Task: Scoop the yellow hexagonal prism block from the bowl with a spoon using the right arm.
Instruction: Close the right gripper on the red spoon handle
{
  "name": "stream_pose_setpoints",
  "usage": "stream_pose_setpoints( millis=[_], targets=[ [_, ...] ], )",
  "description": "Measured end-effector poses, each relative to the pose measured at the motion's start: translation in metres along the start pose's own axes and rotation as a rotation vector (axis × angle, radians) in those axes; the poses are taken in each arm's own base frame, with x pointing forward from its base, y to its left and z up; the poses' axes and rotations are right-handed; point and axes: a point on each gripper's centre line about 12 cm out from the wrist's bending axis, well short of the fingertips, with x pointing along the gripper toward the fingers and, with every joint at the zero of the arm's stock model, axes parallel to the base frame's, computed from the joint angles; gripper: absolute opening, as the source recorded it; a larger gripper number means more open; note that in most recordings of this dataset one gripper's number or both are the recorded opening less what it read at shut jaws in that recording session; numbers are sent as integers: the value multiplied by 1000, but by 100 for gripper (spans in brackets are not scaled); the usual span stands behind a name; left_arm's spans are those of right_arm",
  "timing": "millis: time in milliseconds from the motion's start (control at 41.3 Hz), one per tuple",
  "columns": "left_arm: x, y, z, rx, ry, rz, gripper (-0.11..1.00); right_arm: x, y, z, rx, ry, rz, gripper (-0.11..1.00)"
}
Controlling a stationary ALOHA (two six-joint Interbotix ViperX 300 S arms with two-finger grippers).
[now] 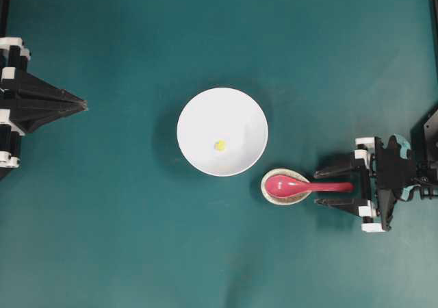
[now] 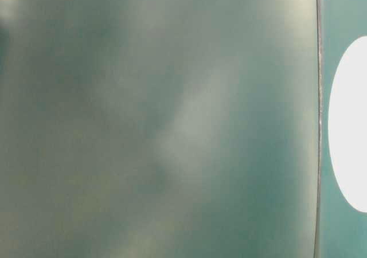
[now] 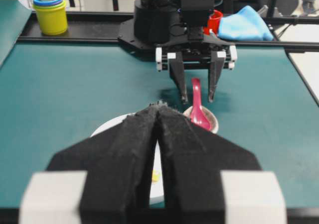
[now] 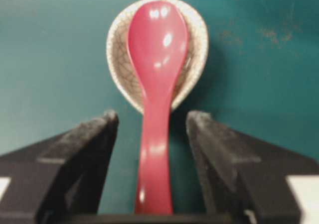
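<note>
I will scoop the yellow block point(image 1: 220, 145) from the bowl with the pink-red spoon, so next I will grab the spoon by its handle point(image 1: 332, 187) with my right gripper.
The yellow hexagonal prism block point(image 1: 220, 145) lies near the middle of the white bowl point(image 1: 205, 109) at the table's centre. Just right of the bowl, the pink-red spoon point(image 1: 294, 185) rests with its scoop in a small speckled dish point(image 1: 268, 191), handle pointing right. My right gripper point(image 1: 320, 188) is open, one finger on each side of the handle with a gap on both sides point(image 4: 153, 119). My left gripper point(image 1: 83, 105) is shut at the far left, well away from the bowl; its closed tips point(image 3: 158, 107) hide most of the bowl point(image 3: 107, 127).
Past the table's far edge in the left wrist view stand stacked yellow and blue cups point(image 3: 50, 12), a red cup point(image 3: 215, 20) and a blue cloth point(image 3: 244, 25). The table-level view is blurred teal, with only a white shape point(image 2: 350, 123) at its right edge.
</note>
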Motion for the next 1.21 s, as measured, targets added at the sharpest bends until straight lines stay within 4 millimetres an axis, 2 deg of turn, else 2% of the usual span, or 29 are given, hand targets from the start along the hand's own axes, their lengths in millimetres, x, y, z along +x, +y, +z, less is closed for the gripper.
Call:
stream_pose_setpoints(
  millis=[1210],
  targets=[
    [0,0,0,2,-2,1,0,-4,-2,-3,-30,13,8,49]
  ],
)
